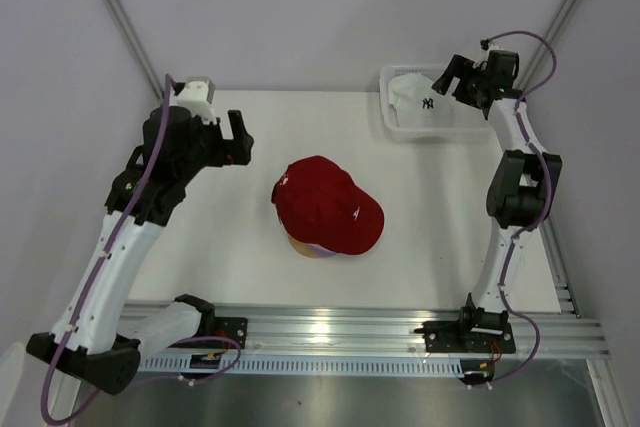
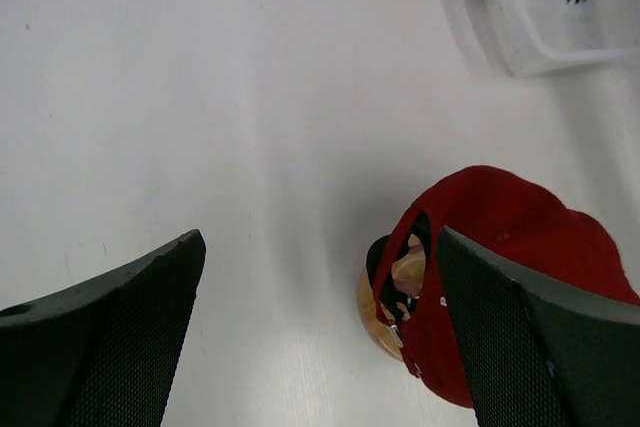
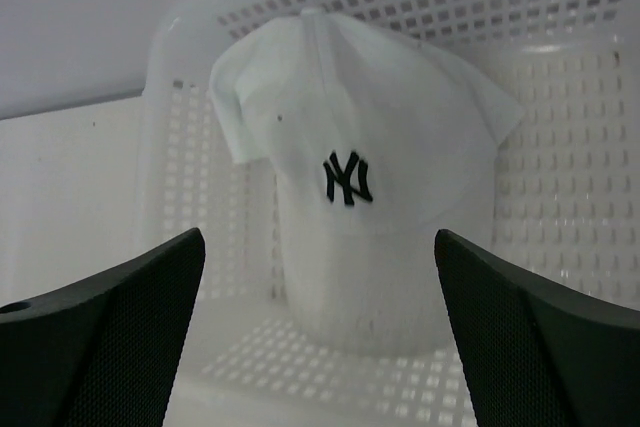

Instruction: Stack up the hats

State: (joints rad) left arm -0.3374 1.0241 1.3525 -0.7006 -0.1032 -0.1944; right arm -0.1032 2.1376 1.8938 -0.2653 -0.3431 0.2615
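Note:
I should next pinch the front of the white cap at the NY logo with my right gripper. This leaves its top free to stack over the red cap [image 1: 328, 205].
A red cap [image 1: 328, 205] tops a stack on a round wooden stand [image 1: 305, 246] at the table's middle; a purple edge shows beneath it. It also shows in the left wrist view [image 2: 500, 277], its back strap facing me. A white cap [image 1: 420, 99] with a black NY logo lies in the white mesh basket [image 1: 395, 127] at the back right, seen close in the right wrist view [image 3: 360, 187]. My left gripper [image 1: 240, 137] is open and empty, left of the stack. My right gripper [image 1: 450, 77] is open and empty above the basket, facing the white cap.
The basket [image 3: 560, 77] has tall perforated walls around the white cap. A metal rail [image 1: 360, 332] runs along the table's near edge. Grey walls close in the back and sides.

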